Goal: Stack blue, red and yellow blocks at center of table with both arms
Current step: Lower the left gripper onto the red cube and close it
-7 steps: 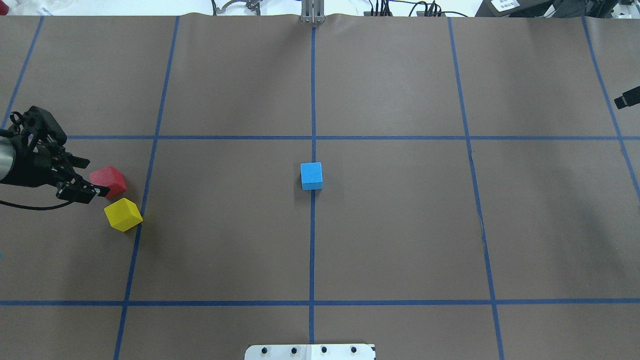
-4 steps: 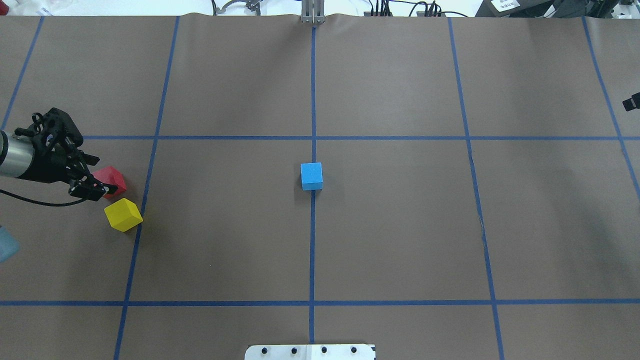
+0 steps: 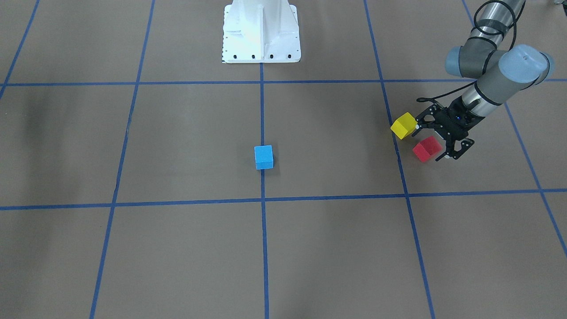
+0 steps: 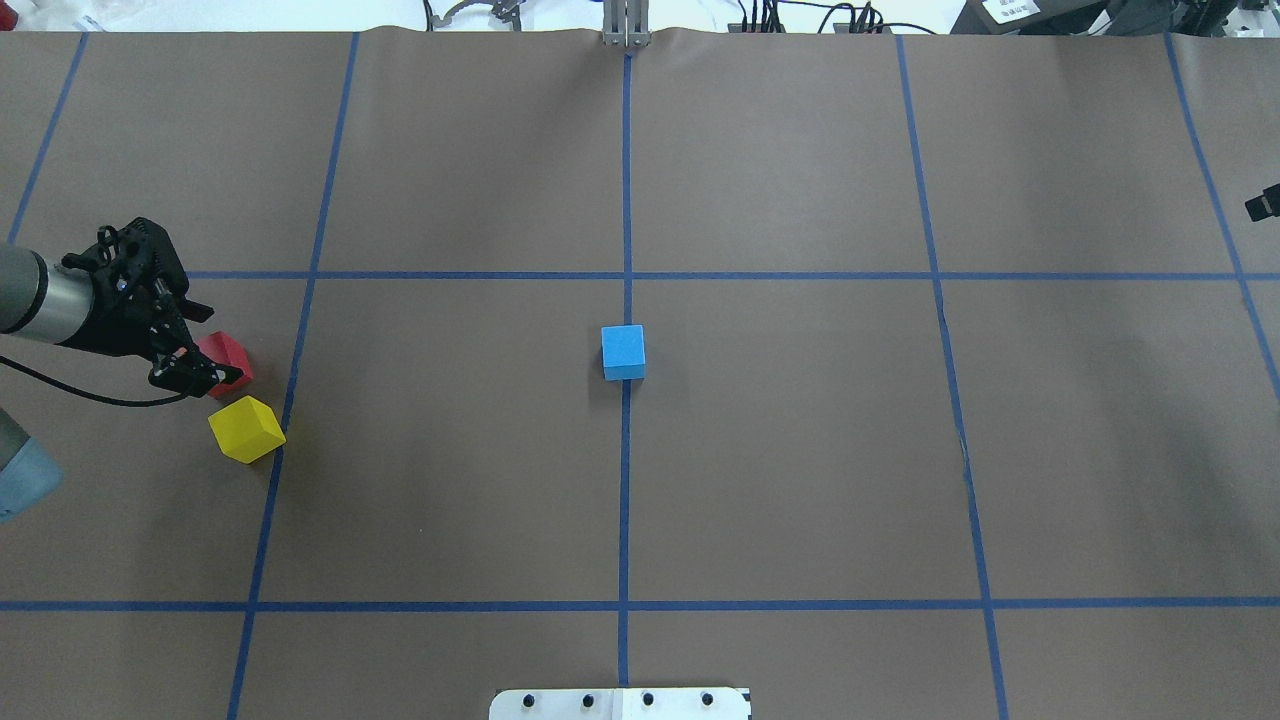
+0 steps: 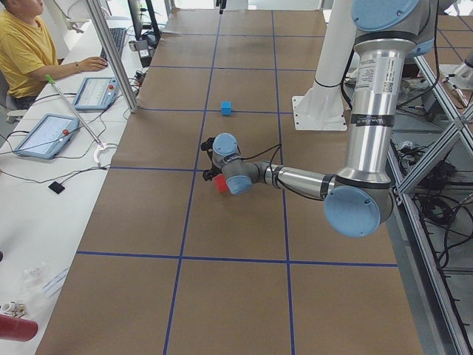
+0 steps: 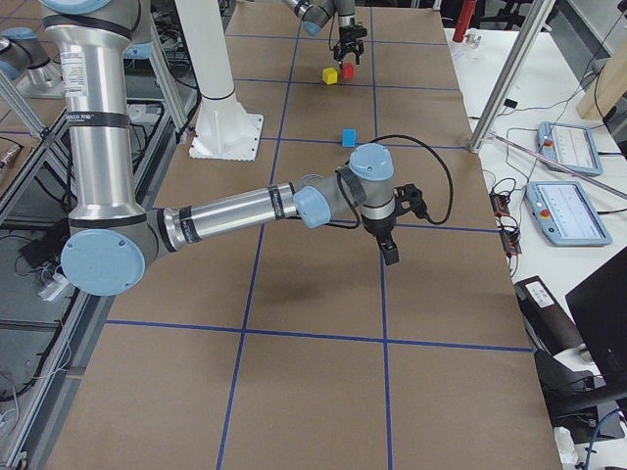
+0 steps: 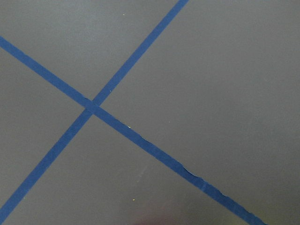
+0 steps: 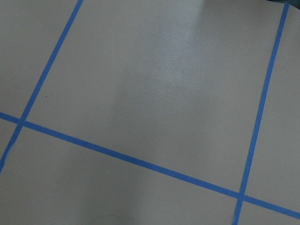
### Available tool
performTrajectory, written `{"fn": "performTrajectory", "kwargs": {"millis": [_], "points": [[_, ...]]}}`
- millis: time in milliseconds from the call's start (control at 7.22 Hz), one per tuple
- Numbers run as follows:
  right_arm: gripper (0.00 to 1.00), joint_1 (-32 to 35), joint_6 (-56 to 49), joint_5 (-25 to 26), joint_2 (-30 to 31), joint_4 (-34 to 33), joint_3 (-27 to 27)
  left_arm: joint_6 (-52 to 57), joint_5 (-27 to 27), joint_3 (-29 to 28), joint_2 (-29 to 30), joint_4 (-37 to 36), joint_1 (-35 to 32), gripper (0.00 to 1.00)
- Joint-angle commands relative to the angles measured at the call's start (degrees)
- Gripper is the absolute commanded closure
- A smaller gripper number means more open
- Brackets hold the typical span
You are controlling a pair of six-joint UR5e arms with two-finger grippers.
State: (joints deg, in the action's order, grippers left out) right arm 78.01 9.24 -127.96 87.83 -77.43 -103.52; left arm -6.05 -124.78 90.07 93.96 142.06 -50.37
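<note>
My left gripper is about to grab the red block [image 4: 228, 357] by its opposite sides next, so that it can stack it on the blue block at the center.
The blue block [image 4: 623, 351] sits at the table's center on the middle tape line; it also shows in the front view [image 3: 263, 157]. The red block [image 4: 228, 357] and the yellow block [image 4: 246, 429] lie close together at the far left. My left gripper [image 4: 215, 348] is open, low, with its fingers on either side of the red block [image 3: 427, 148]; one finger is close to the yellow block [image 3: 403, 125]. Only a black tip of my right gripper [image 4: 1262, 205] shows at the right edge; I cannot tell whether it is open or shut. It hovers over bare table in the right side view [image 6: 390, 253].
Blue tape lines divide the brown table paper into squares. The white robot base [image 3: 260, 31] stands at the near middle edge. An operator [image 5: 22, 44] sits at a side bench with tablets beyond the table's far side. Both wrist views show only paper and tape.
My left gripper has moved right and forward, so its fingers now straddle the red block. The right gripper's tip has drawn back toward the right edge. The blocks have not moved.
</note>
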Motion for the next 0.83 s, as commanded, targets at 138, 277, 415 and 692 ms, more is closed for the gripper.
{"fn": "performTrajectory", "kwargs": {"millis": [138, 277, 415, 692], "points": [[0.0, -0.05, 0.08, -0.01, -0.03, 0.0, -0.01, 0.33, -0.2, -1.73, -0.18, 0.15, 0.01, 0.02], [0.0, 0.04, 0.17, -0.01, -0.2, 0.0, -0.01, 0.25, -0.03, -2.35, 0.08, -0.37, 0.01, 0.14], [0.0, -0.05, 0.17, -0.01, -0.21, 0.0, -0.01, 0.25, 0.06, -3.05, 0.17, -0.29, 0.1, 0.17], [0.0, -0.05, 0.26, 0.08, -0.21, 0.0, 0.07, 0.25, 0.23, -3.58, -0.01, -0.2, 0.1, 0.51]]}}
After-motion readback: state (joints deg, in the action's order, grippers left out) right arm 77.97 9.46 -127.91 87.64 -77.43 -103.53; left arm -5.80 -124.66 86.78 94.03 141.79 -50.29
